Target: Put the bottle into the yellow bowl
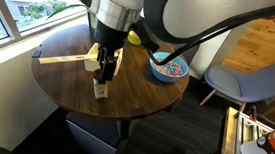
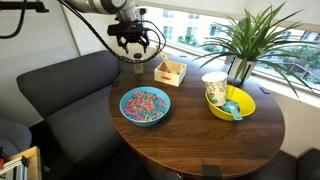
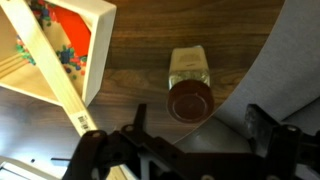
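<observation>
I need to lower my gripper before it closes on the cap (image 1: 100, 80) (image 3: 190, 101), because the cap sits small below my fingers.
The bottle (image 3: 188, 82), with a dark red cap and a brownish body with a pale label, stands on the round wooden table near its edge, beside the wooden tray (image 3: 60, 50). It shows in both exterior views (image 1: 101, 88) (image 2: 139, 68). My gripper (image 3: 200, 125) is open and hangs just above the bottle, a finger on each side of the cap and not touching it; it also shows in both exterior views (image 1: 103, 64) (image 2: 137, 40). The yellow bowl (image 2: 240, 108) sits on the far side of the table and holds a cup; in an exterior view (image 1: 133, 36) my arm mostly hides it.
A blue bowl (image 2: 146, 106) with multicoloured contents sits near the table's edge and also shows in an exterior view (image 1: 168, 68). A potted plant (image 2: 250, 40) stands behind the yellow bowl. A grey sofa (image 2: 60, 90) lies just past the table edge by the bottle.
</observation>
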